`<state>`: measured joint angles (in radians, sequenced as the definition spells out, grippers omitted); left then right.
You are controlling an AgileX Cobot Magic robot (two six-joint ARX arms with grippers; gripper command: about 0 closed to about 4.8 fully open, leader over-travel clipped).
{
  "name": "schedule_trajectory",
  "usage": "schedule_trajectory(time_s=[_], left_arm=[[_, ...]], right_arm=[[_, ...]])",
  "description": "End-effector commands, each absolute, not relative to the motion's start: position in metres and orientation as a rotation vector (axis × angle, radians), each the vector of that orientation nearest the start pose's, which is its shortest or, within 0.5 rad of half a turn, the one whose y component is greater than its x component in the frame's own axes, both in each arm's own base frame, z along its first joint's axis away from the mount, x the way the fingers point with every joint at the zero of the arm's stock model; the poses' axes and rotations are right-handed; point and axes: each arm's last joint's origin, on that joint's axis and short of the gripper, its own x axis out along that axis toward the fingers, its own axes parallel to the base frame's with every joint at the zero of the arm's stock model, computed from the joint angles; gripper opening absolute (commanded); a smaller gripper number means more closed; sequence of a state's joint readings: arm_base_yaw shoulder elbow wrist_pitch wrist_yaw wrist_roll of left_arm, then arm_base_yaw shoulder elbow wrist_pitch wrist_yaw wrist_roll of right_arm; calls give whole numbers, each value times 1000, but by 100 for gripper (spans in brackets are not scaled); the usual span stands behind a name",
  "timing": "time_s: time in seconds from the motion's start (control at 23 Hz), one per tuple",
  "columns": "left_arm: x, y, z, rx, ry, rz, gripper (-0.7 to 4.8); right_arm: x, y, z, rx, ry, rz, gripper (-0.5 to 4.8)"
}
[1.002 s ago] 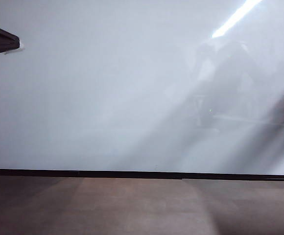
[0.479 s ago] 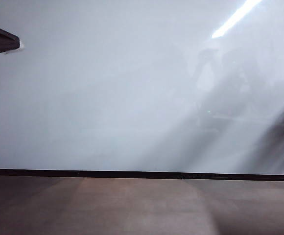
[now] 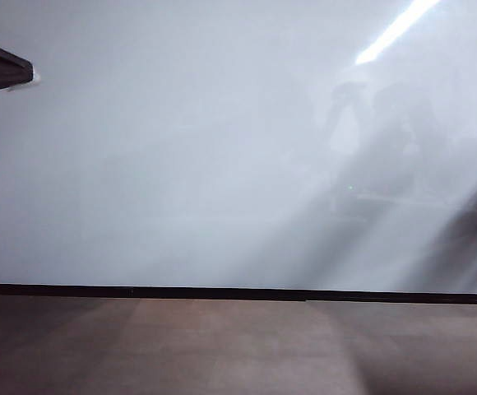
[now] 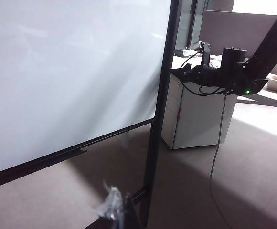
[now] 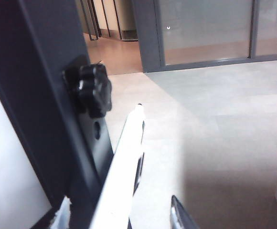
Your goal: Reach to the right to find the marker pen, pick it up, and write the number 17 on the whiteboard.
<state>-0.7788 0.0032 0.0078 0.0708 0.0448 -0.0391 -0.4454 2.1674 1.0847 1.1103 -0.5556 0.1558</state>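
The robot's right gripper next needs to grab the pen by its plain rear end (image 5: 111, 212) to write, as the marker pen's black ink tip (image 5: 139, 105) is uncapped at its far end.
The whiteboard (image 3: 181, 164) fills the exterior view as a glossy white panel with a thin black frame (image 3: 222, 292); only my left gripper's tip shows there directly. In the right wrist view a long white marker pen (image 5: 124, 162) lies along the whiteboard's dark side post (image 5: 38, 105). My right gripper (image 5: 119, 218) is open, one fingertip on each side of the pen's near end, not closed on it. From the left wrist view the right arm (image 4: 234, 67) reaches to the whiteboard's post (image 4: 162, 95). My left gripper (image 4: 119, 209) is in front of the whiteboard, tips together, holding nothing.
A black clamping knob (image 5: 93, 90) sticks out of the post just beyond the pen. A white cabinet (image 4: 196, 114) stands behind the post, with a cable (image 4: 215, 162) trailing on the floor. Brown floor (image 3: 222, 346) lies below the whiteboard. My left gripper's dark tip (image 3: 0, 66) juts in at upper left.
The right arm's faint reflection in the whiteboard has shifted a little to the right. The shadows on the whiteboard have also shifted right in the exterior view.
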Motion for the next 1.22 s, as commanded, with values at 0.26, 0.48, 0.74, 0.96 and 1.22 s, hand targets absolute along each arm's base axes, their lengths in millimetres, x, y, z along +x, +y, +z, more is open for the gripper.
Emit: schedule_trajectory(time_s=[0.26,0.48,0.74,0.96,1.22], left_arm=[[68,-69,174,-68,-69,-824,-5],[68,-69,174,-68,-69,-824,-5],[68,-69,174,-68,-69,-824,-5],[68,-69,174,-68,-69,-824,-5],[68,-69,174,-68,-69,-824,-5]], right_arm=[[394,-170,139,131,-31,123,247],[390,-168,133,142,-8,139,247],[386,-168,136,133,-53,135,247],[386,-168,137,137,-65,136,225],[386,-168,137,136,-66,132,201]])
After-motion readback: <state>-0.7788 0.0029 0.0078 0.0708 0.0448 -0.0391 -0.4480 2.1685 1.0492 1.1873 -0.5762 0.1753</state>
